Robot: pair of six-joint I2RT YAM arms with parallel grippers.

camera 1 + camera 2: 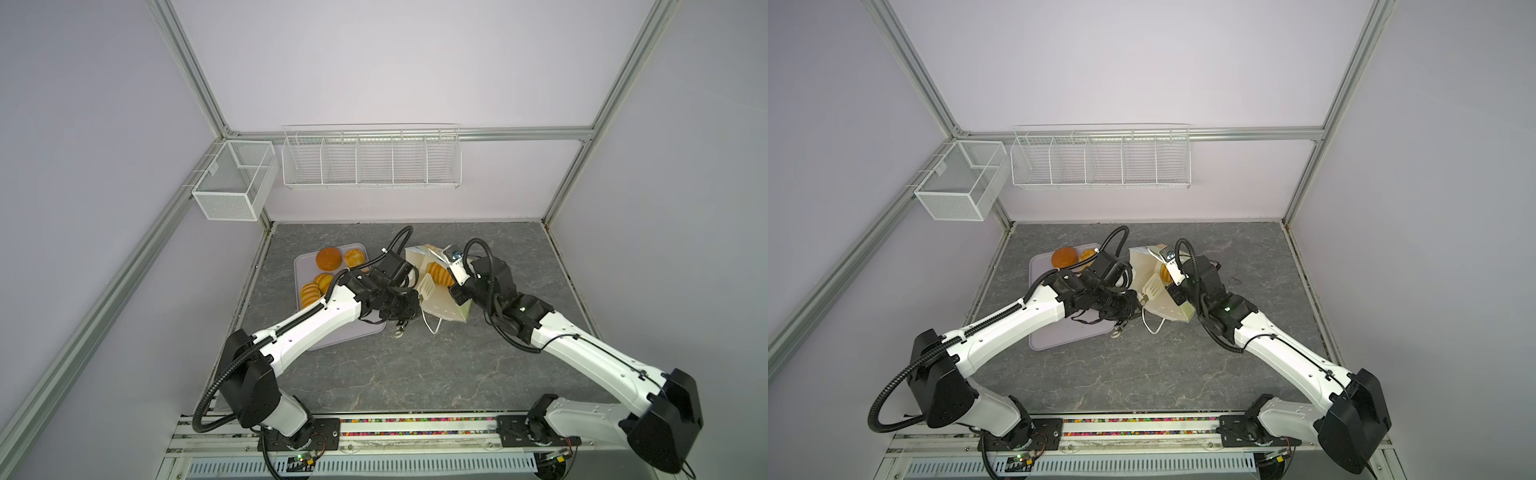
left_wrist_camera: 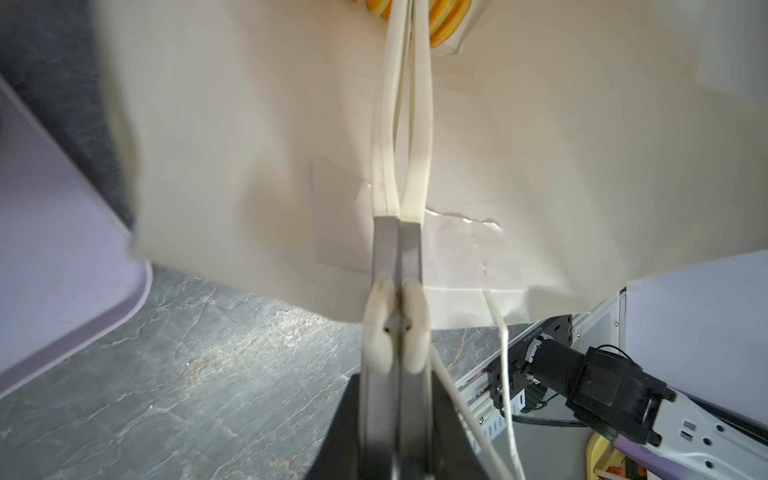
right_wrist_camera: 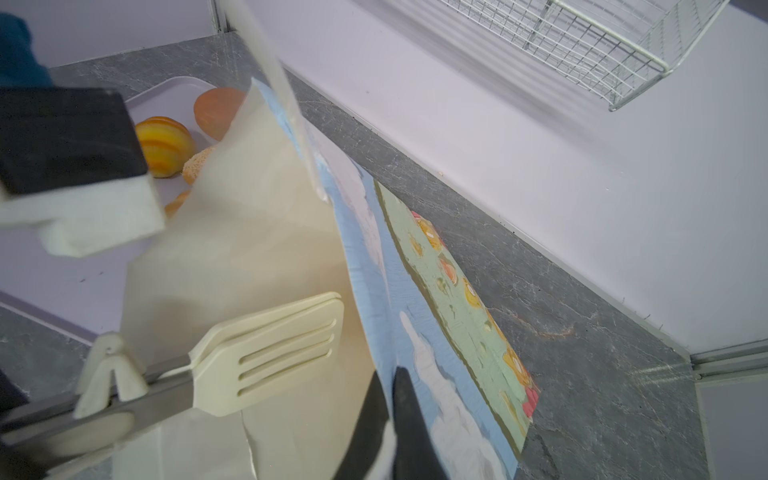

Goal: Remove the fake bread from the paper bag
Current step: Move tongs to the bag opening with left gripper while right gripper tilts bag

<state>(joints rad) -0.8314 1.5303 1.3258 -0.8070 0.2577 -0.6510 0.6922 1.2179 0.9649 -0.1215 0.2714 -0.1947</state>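
Observation:
My left gripper holds the tongs, and they would stop short if it opened now: the ridged fake bread (image 1: 441,274) lies deeper in the bag, beyond their blades. I should lower my left gripper about 4 cm and move it about 3 cm outward first, then open it.
The paper bag (image 1: 444,309) lies tilted on the grey table, its white inside facing up. A ridged fake bread (image 1: 441,274) sits inside it, also seen in the other top view (image 1: 1165,272). My left gripper (image 1: 397,309) (image 2: 397,415) is shut on cream tongs (image 2: 401,145). The tongs' slotted blades (image 3: 270,345) are pressed together inside the bag, beside that bread, with nothing between them. My right gripper (image 3: 390,399) (image 1: 457,296) is shut on the bag's printed wall (image 3: 415,332), one finger inside and one outside. Several fake breads lie on the tray: a round bun (image 1: 328,258), a ridged roll (image 3: 164,145) and a seeded roll (image 3: 199,164).
A lavender tray (image 1: 305,270) lies left of the bag, partly under my left arm. The bag's white cord handle (image 1: 432,326) hangs onto the table. A wire rack (image 1: 370,160) hangs on the back wall and a mesh basket (image 1: 232,183) on the left wall.

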